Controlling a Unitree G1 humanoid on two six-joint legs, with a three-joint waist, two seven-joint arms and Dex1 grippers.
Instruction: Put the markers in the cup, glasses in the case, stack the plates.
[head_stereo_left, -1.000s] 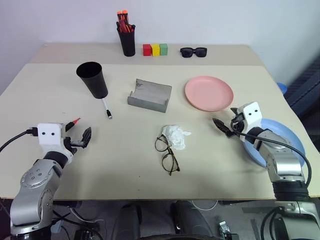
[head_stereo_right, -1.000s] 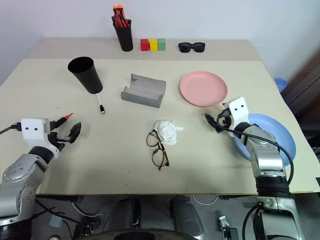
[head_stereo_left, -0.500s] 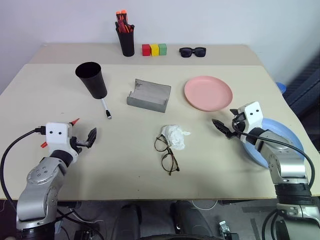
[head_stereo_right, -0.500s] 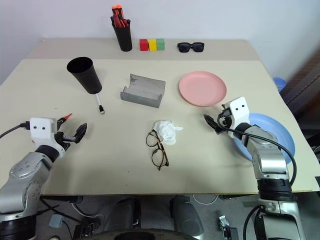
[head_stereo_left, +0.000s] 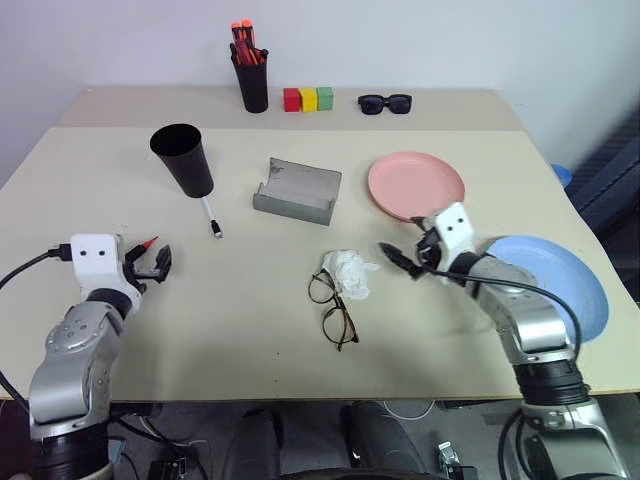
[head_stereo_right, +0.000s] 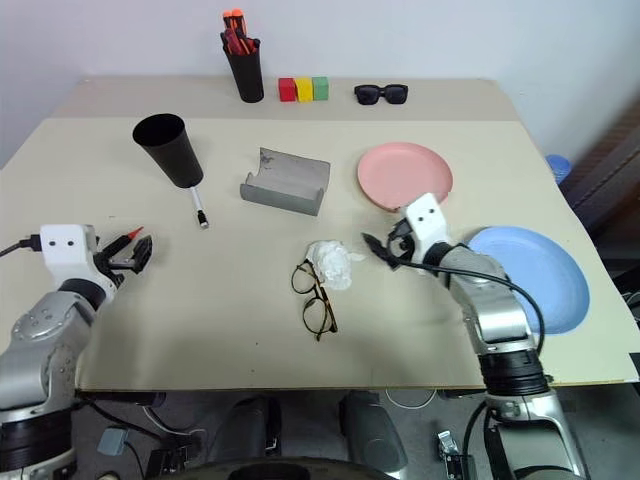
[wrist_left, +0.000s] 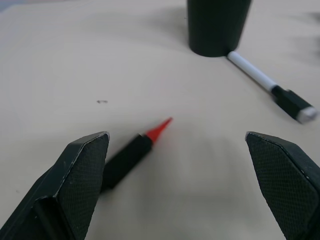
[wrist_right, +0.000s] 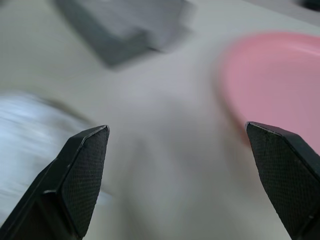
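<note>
My left gripper needs to move about 3 cm across, toward the marker's black body, and lower about 2 cm before it closes on the marker. Its finger covers part of the black marker body (head_stereo_left: 134, 252) (wrist_left: 125, 161) above the table.
The black cup (head_stereo_left: 183, 158) stands at the far left. The white marker (head_stereo_left: 212, 216) lies just in front of it. The red-tipped marker (head_stereo_left: 148, 243) lies beside my open left gripper (head_stereo_left: 155, 263), and in the left wrist view this marker (wrist_left: 135, 150) rests by one finger. The grey case (head_stereo_left: 297, 190) sits open mid-table. The wire-rimmed glasses (head_stereo_left: 333, 305) lie in front of it. My open, empty right gripper (head_stereo_left: 398, 260) hovers between the pink plate (head_stereo_left: 416, 186) and the glasses. The blue plate (head_stereo_left: 560, 285) lies at the right edge.
A crumpled white tissue (head_stereo_left: 350, 272) lies against the glasses, just left of my right gripper. Along the back stand a black holder of orange-topped markers (head_stereo_left: 252, 75), three coloured blocks (head_stereo_left: 309, 99) and black sunglasses (head_stereo_left: 386, 102).
My right gripper has swung left off the blue plate's edge to a spot beside the tissue. My left gripper has shifted slightly left, closer to the red-tipped marker.
</note>
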